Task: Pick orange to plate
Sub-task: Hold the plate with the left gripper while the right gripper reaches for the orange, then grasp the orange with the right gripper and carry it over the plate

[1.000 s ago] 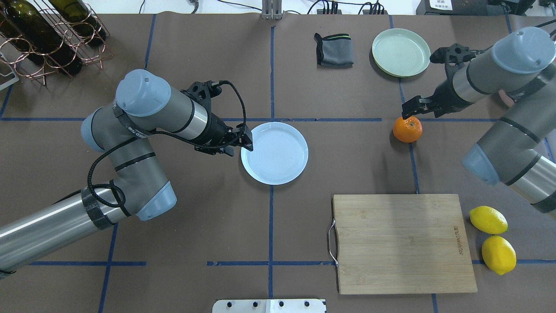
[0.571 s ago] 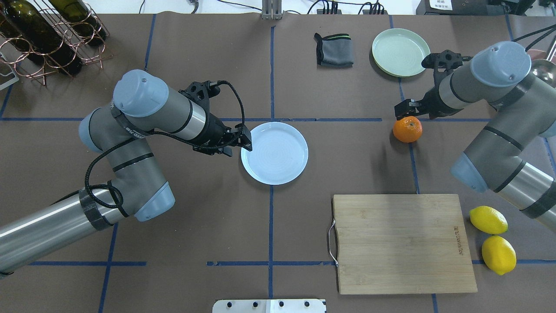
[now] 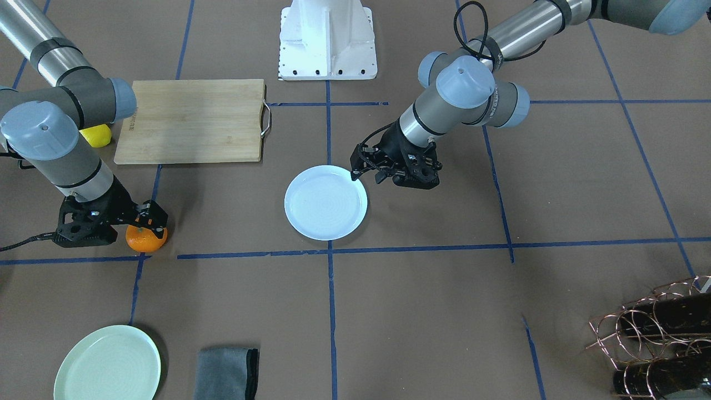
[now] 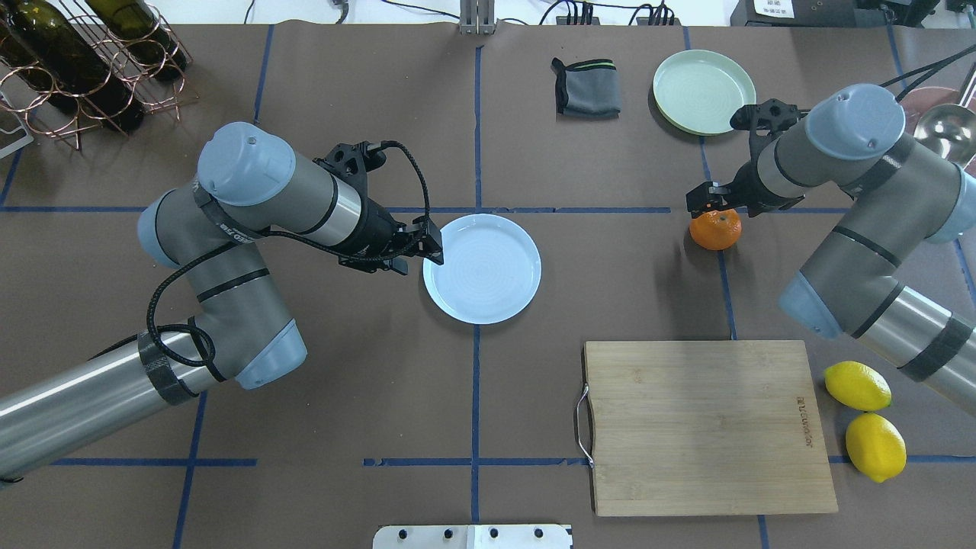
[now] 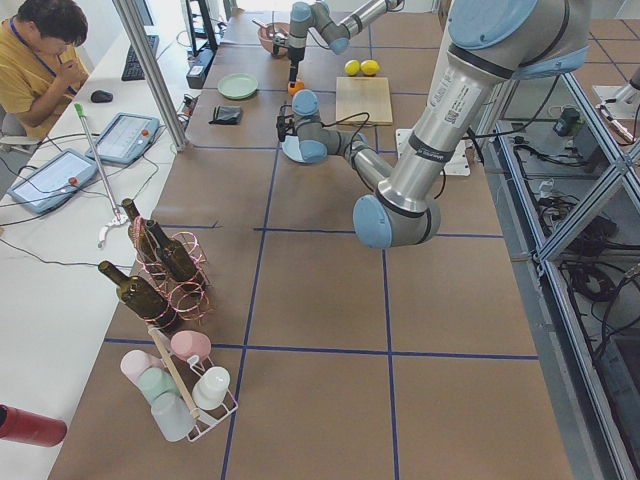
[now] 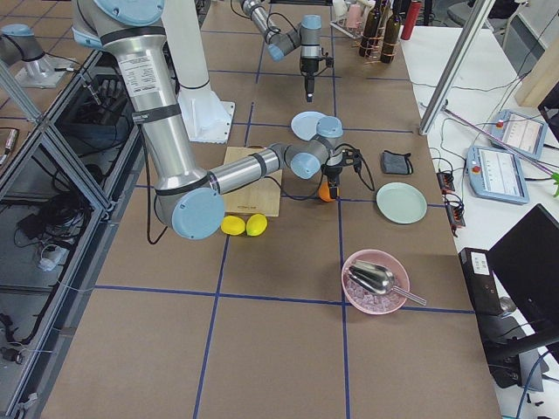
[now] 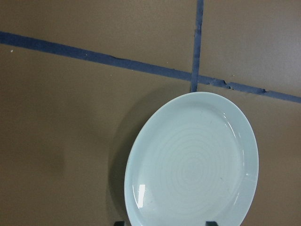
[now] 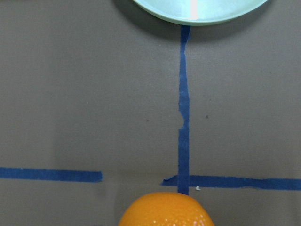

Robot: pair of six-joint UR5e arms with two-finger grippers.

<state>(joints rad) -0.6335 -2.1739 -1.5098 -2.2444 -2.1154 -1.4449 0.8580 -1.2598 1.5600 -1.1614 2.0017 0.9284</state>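
Observation:
My right gripper picks up the orange around its round body [image 3: 144, 240] next. Then my right gripper moves the orange onto the plate [image 3: 326, 202].
The orange [image 4: 715, 231] rests on the brown table at the right, on a blue tape line. My right gripper [image 4: 709, 204] hangs just over its far top side, jaws open and straddling it [image 3: 149, 218]. The right wrist view shows only the orange's top [image 8: 165, 211] at the bottom edge, with no fingers. The pale blue-white plate [image 4: 482, 268] lies empty at the table's middle. My left gripper [image 4: 427, 248] stands open at the plate's left rim, nothing held; the left wrist view looks down on the plate [image 7: 193, 160].
A wooden cutting board [image 4: 705, 427] lies near the right front, with two lemons [image 4: 857, 386] beside it. A mint-green plate [image 4: 703, 91] and a grey cloth [image 4: 585, 88] sit at the far side. A wine rack [image 4: 84, 53] stands far left, a pink bowl [image 6: 376, 281] far right.
My right arm has lowered, bringing its gripper almost straight down over the orange's top. The left arm has barely moved.

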